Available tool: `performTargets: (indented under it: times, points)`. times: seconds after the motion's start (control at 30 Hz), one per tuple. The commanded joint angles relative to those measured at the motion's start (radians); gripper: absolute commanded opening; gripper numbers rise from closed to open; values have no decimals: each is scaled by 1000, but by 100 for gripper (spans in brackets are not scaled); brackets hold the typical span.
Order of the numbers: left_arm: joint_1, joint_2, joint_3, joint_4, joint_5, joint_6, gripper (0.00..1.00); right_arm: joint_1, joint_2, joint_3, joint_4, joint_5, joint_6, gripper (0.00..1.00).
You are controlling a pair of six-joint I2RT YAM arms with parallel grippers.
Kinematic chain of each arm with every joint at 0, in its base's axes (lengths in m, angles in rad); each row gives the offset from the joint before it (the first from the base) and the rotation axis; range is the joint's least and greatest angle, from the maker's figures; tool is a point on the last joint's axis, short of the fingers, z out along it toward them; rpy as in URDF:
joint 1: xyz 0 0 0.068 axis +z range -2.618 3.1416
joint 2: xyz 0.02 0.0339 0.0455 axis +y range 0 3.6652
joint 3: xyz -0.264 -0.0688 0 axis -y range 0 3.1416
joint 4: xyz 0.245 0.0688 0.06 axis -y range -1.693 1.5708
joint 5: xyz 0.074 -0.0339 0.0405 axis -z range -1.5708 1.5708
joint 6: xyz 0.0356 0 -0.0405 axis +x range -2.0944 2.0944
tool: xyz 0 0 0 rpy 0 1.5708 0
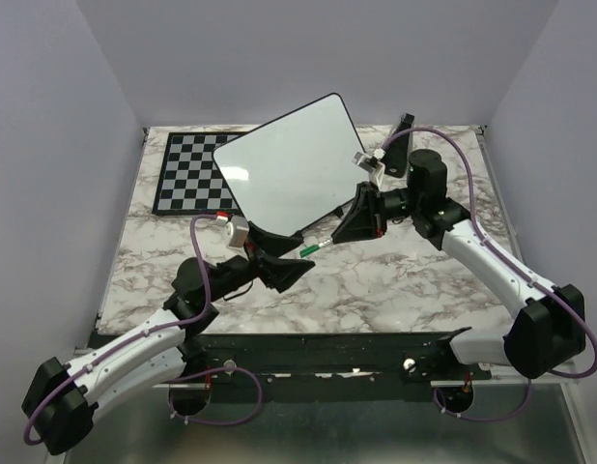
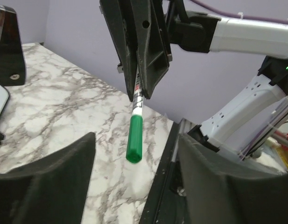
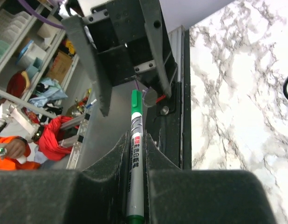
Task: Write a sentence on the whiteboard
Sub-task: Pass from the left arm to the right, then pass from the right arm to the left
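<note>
I need to grab the marker [image 3: 136, 154] by its green cap [image 3: 136, 102] only, with my left gripper, next. Then I can uncap it to write.
The whiteboard [image 1: 294, 164] lies askew at the back middle of the table, its white face blank; no sentence shows on it. My right gripper [image 1: 343, 232] is shut on a grey marker [image 3: 136, 154] with a green cap [image 2: 134, 140], held above the marble in front of the board. The capped end points toward my left gripper [image 1: 297, 269]. In the left wrist view, my left gripper [image 2: 136, 161] stands open with the cap just ahead of its gap, touching neither finger. The right wrist view shows the barrel clamped between the right fingers [image 3: 113, 163].
A black-and-white chessboard [image 1: 187, 174] lies at the back left, partly under the whiteboard. A small black object [image 1: 403, 126] stands at the back right. The table's black front rail [image 1: 327, 348] runs between the two arm bases.
</note>
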Motion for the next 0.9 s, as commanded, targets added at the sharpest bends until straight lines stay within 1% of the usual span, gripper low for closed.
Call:
performTargets:
  times: [0.0,0.03,0.07,0.1,0.13,0.17,0.2,0.23,0.33,0.4,0.53,0.6,0.67,0.87]
  points:
    - [11,-122,55,-237,-4,105,89,-21,-25,138,-468,67,-482,1]
    - [11,-169,65,-335,-11,134,93,-21,-20,151,-544,124,-572,1]
    - [13,-191,81,-380,-15,177,97,-21,-20,154,-619,129,-620,1]
    - [13,-208,90,-418,-15,197,99,-21,-22,155,-656,136,-713,1]
    - [13,-231,99,-490,-15,214,99,-21,-23,151,-690,146,-753,1]
    - [14,-233,122,-523,-5,228,99,-21,-26,143,-714,146,-777,1]
    - [14,-230,134,-552,3,265,99,-19,-35,140,-736,155,-835,1]
    - [13,-213,150,-605,15,279,99,-19,-41,134,-747,170,-853,1]
    - [14,-146,199,-664,58,323,99,-19,-51,111,-753,170,-890,1]
    - [14,-103,226,-669,110,339,99,-19,-52,102,-758,164,-912,1]
    - [11,38,286,-707,185,414,99,-19,-42,105,-791,146,-961,1]
    - [8,79,320,-724,201,441,98,-19,-35,106,-814,141,-985,1]
    - [0,128,346,-741,216,475,96,-19,-31,108,-824,140,-996,1]
    - [-13,234,403,-776,244,510,83,-19,-23,111,-851,130,-1018,1]
